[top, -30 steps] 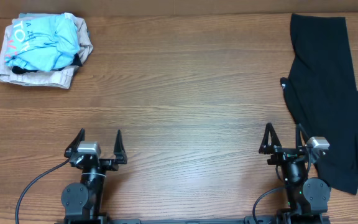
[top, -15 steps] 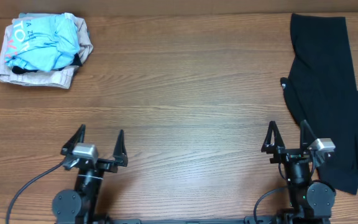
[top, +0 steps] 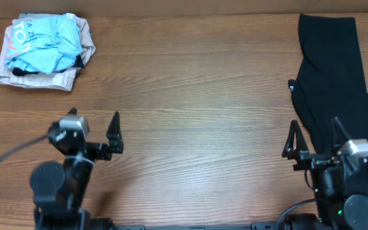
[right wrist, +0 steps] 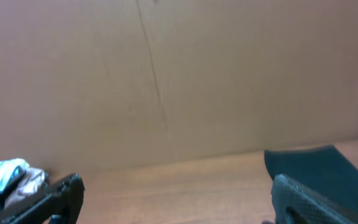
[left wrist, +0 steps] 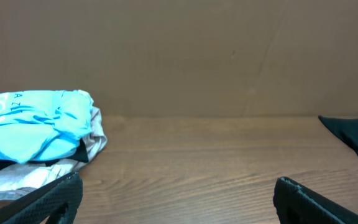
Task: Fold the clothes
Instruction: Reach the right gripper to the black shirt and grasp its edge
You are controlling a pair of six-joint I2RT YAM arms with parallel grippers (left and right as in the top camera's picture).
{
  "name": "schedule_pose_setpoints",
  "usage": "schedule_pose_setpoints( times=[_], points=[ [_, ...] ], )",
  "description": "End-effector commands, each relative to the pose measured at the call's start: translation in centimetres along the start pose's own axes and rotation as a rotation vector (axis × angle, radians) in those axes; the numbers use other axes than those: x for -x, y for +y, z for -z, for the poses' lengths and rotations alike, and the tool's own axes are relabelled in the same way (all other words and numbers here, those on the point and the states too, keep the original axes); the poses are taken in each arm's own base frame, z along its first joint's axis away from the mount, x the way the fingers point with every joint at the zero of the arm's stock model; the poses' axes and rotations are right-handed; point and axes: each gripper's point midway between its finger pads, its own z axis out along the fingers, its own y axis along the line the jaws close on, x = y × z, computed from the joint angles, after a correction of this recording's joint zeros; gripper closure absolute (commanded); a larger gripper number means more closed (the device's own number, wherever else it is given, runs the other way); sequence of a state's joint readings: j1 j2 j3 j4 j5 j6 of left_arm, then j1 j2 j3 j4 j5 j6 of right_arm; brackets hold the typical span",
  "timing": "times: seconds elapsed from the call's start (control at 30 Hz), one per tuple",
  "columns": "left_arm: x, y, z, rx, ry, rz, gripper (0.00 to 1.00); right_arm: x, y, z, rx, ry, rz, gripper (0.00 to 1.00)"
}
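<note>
I should grab the garment's corner (top: 292, 85) at its small white mark with my right gripper next. Then I can fold the black garment.
The clothes (top: 337, 83) are one long black garment, crumpled along the table's right side, with a small white mark (top: 291, 86) on its left edge. My right gripper (top: 314, 124) hovers open at the garment's lower left, its right finger over the black fabric and nothing between the fingers. My left gripper (top: 94, 116) is open over bare wood at the lower left, far from the garment. In the left wrist view the gripper (left wrist: 178, 180) is wide open and a corner of the clothes (left wrist: 353, 138) shows at far right. The right wrist view shows the open gripper (right wrist: 178, 182) and the clothes (right wrist: 309, 165) ahead on the right.
A pile with a light-blue printed shirt (top: 46, 41) on a beige garment (top: 37, 78) lies at the table's back left corner, also visible as the pile (left wrist: 36, 121) in the left wrist view. A brown wall (right wrist: 166, 74) stands behind the wooden table (top: 190, 96).
Both arms have risen from near the front edge. The left gripper shifted left and away from the edge; the right gripper shifted right, toward the black garment. Both stayed open.
</note>
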State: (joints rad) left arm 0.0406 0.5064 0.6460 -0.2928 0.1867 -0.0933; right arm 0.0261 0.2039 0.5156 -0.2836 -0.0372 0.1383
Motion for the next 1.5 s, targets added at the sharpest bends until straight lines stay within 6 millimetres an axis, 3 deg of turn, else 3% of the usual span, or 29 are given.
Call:
schedule_pose_setpoints(
  times=[0.0, 0.17, 0.37, 0.57, 0.73, 0.77, 0.87, 1.1, 1.47],
  points=[
    [3.5, -0.2, -0.4, 0.005, 0.018, -0.047, 0.00, 2.4, 0.3, -1.1, -0.017, 0.056, 0.009, 0.00],
    [4.8, -0.1, -1.5, 0.014, 0.154, -0.036, 0.00, 3.0, 0.3, -4.1, -0.059, 0.261, -0.003, 0.00],
    [3.8, 0.3, -3.0, 0.028, 0.392, 0.000, 0.00, 2.3, -0.2, -9.0, -0.119, 0.553, -0.021, 0.00],
    [0.7, 1.2, -5.8, 0.029, 0.595, -0.005, 0.00, -1.0, -2.0, -15.0, -0.200, 0.788, -0.013, 0.00],
    [-2.8, 2.0, -8.5, 0.034, 0.717, 0.020, 0.00, -6.2, -4.9, -19.2, -0.281, 0.878, -0.001, 0.00],
    [-3.5, 2.1, -8.9, 0.034, 0.738, 0.024, 0.00, -7.0, -5.5, -19.6, -0.293, 0.895, -0.004, 0.00],
    [-6.1, 2.7, -10.6, 0.038, 0.818, 0.038, 0.00, -10.5, -8.7, -20.2, -0.370, 0.974, -0.037, 0.17],
    [-9.8, 3.5, -12.7, 0.040, 0.916, 0.051, 0.00, -16.8, -13.8, -19.9, -0.480, 1.124, -0.082, 0.21],
    [-10.9, 3.8, -13.9, 0.037, 0.927, 0.055, 0.00, -25.0, -16.0, -19.8, -0.505, 1.288, -0.092, 0.38]
  ],
)
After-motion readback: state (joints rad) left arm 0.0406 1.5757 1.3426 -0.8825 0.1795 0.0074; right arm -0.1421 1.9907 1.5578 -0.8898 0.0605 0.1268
